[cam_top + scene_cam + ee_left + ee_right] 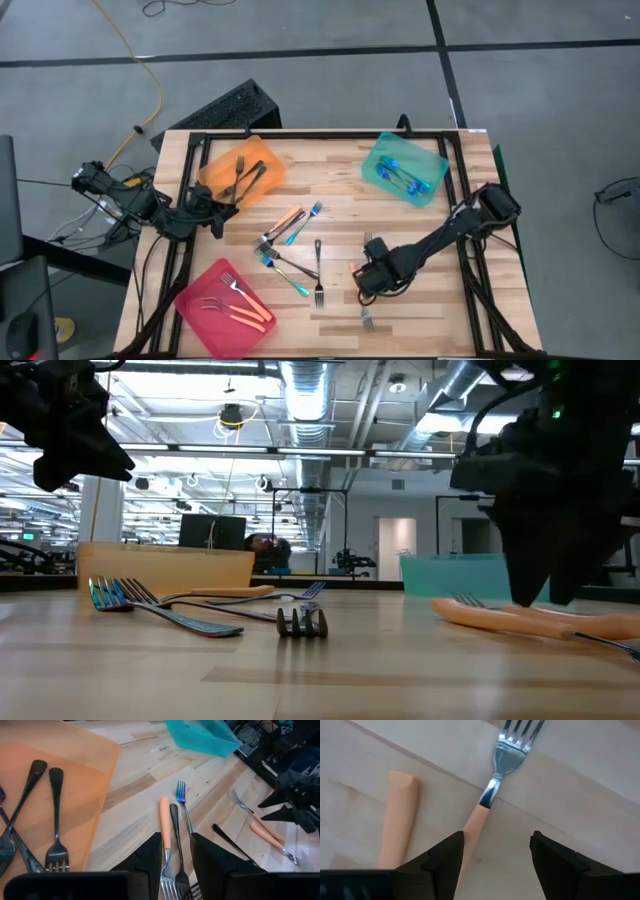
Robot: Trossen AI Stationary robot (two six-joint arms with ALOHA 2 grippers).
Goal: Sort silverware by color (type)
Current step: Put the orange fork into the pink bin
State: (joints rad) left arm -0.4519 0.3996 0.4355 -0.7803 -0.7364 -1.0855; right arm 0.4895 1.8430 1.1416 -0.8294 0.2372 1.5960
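My right gripper will grab this fork by its orange handle next, to sort it into the pink tray with its matching color.
Several forks lie loose in a cluster mid-table: orange-handled, dark and blue. My right gripper points down, low over the table and open. An orange-handled fork lies flat between its fingers, close to one of them; I see no touch. A second orange handle lies beside it. My left gripper hovers open and empty by the orange tray, where dark forks lie.
The teal tray at the far right holds blue forks. The pink tray at the near left holds orange-handled forks. A dark fork lies mid-table, left of my right gripper. Black rails run along the table's sides.
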